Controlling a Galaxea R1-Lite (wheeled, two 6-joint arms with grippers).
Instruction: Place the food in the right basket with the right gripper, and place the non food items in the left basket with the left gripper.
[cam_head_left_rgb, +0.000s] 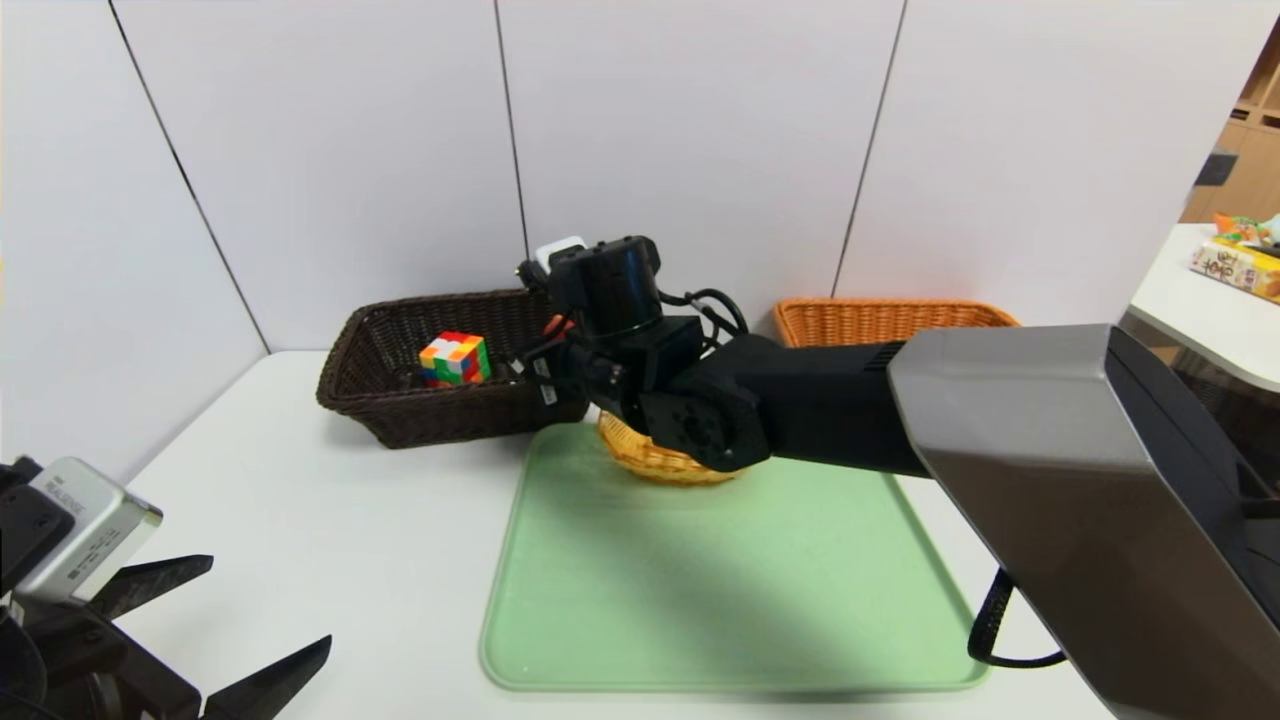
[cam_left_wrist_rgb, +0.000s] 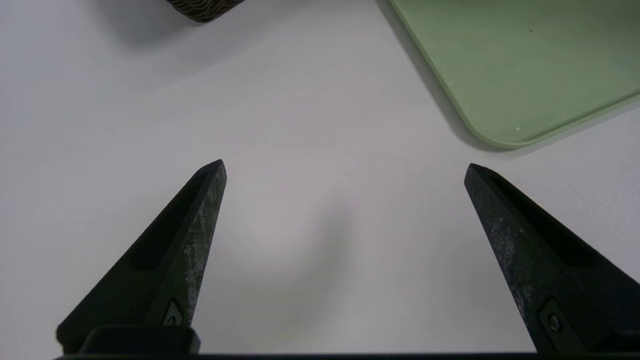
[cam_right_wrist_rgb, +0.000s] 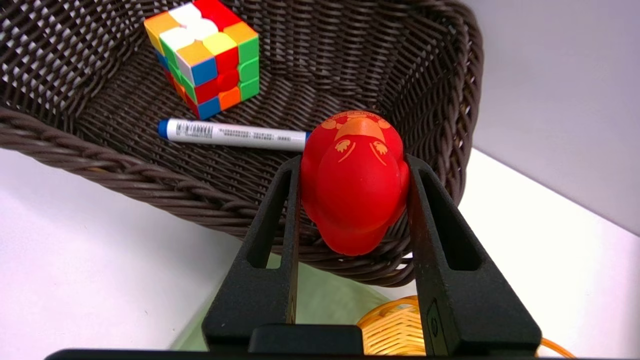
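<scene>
The red duck (cam_right_wrist_rgb: 355, 180) is over the opening of the dark wicker basket, so the robot's right gripper will let go of the red duck.
My right gripper (cam_right_wrist_rgb: 353, 161) is shut on the small red duck (cam_right_wrist_rgb: 355, 180) and holds it over the near rim of the left basket (cam_right_wrist_rgb: 125, 170), the dark brown wicker one (cam_head_left_rgb: 400, 400). Inside that basket lie the multicoloured puzzle cube (cam_right_wrist_rgb: 205, 55) (cam_head_left_rgb: 455, 358) and the white marker with a blue cap (cam_right_wrist_rgb: 232, 134). The right basket (cam_head_left_rgb: 880, 318), orange-tan wicker, stands at the back right, partly behind my right arm (cam_head_left_rgb: 800, 400). My left gripper (cam_head_left_rgb: 270, 600) (cam_left_wrist_rgb: 345, 165) hangs open over bare table at the front left. Some packs of food lie on a side table at the far right.
A green tray (cam_head_left_rgb: 720, 580) (cam_left_wrist_rgb: 525, 60) lies in the middle of the white table. A small round yellow basket (cam_head_left_rgb: 650, 460) (cam_right_wrist_rgb: 395, 330) sits at the tray's far edge, under my right wrist. White wall panels close off the back.
</scene>
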